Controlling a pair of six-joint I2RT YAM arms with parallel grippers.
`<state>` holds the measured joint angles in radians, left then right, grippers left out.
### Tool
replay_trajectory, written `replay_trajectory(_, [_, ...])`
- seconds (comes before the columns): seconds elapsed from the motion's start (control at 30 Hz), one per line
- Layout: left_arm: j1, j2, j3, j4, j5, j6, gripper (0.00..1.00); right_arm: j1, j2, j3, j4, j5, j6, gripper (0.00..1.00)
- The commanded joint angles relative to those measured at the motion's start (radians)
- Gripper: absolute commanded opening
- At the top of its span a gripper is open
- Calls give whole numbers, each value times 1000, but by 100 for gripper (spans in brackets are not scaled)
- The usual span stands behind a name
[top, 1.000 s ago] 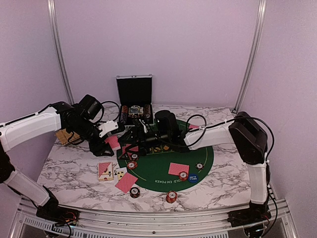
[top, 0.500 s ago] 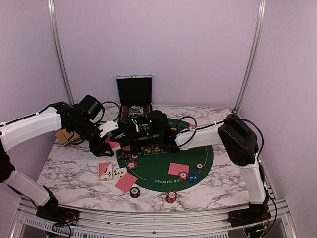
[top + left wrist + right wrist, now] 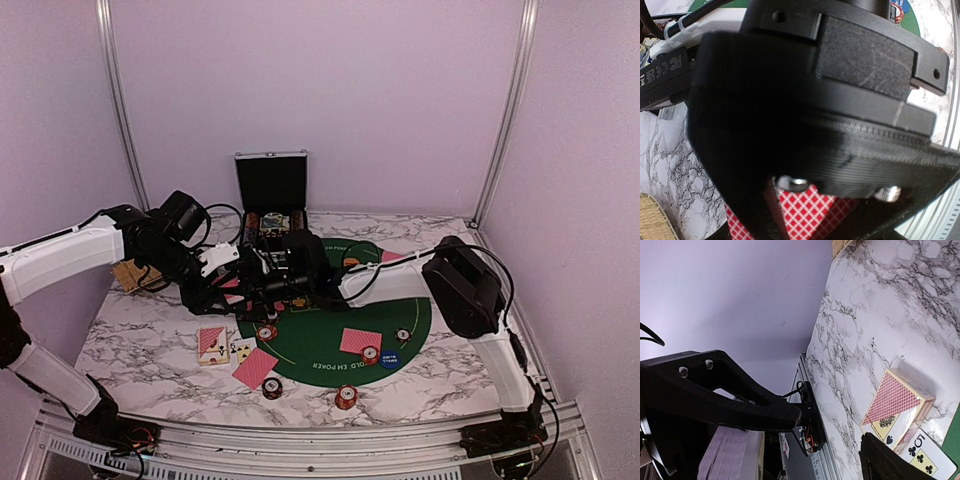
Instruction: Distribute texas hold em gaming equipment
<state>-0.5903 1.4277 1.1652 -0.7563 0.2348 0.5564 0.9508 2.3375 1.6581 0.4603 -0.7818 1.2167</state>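
I need to grab the single red-backed card by its exposed end (image 3: 234, 290) with my right gripper next, so the rest of the stack stays free to deal from.
My left gripper (image 3: 224, 288) is shut on a stack of red-backed playing cards (image 3: 802, 207), held just off the left rim of the green mat (image 3: 320, 350). In the left wrist view the right gripper's black body fills most of the picture, close in front of the cards. My right gripper (image 3: 256, 280) stands open right beside the left one, with nothing between its fingers (image 3: 740, 410). Below it lie a card box (image 3: 897, 400) and a face-up card (image 3: 922, 455). Single red-backed cards (image 3: 255, 367) (image 3: 360, 341), striped chips (image 3: 267, 333) (image 3: 346, 396) and a blue disc (image 3: 389, 359) lie about.
The open black case (image 3: 271, 200) stands at the back behind both grippers. A woven tan tray (image 3: 128, 275) sits at the left under the left arm. An orange disc (image 3: 351, 262) lies at the mat's far side. More chips (image 3: 272, 387) (image 3: 370, 354) sit near the front.
The right arm has swung left across the mat, bringing its open gripper up against the left gripper. The left arm and its cards have stayed in place.
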Motion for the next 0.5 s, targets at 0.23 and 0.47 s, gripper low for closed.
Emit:
replay_trajectory(0.23, [3, -10, 24, 13, 5, -9, 0, -26, -24, -21, -46, 52, 10, 80])
replay_trajectory(0.47, [3, -10, 19, 14, 13, -6, 0, -54, -88, -75, -76, 70, -25, 72])
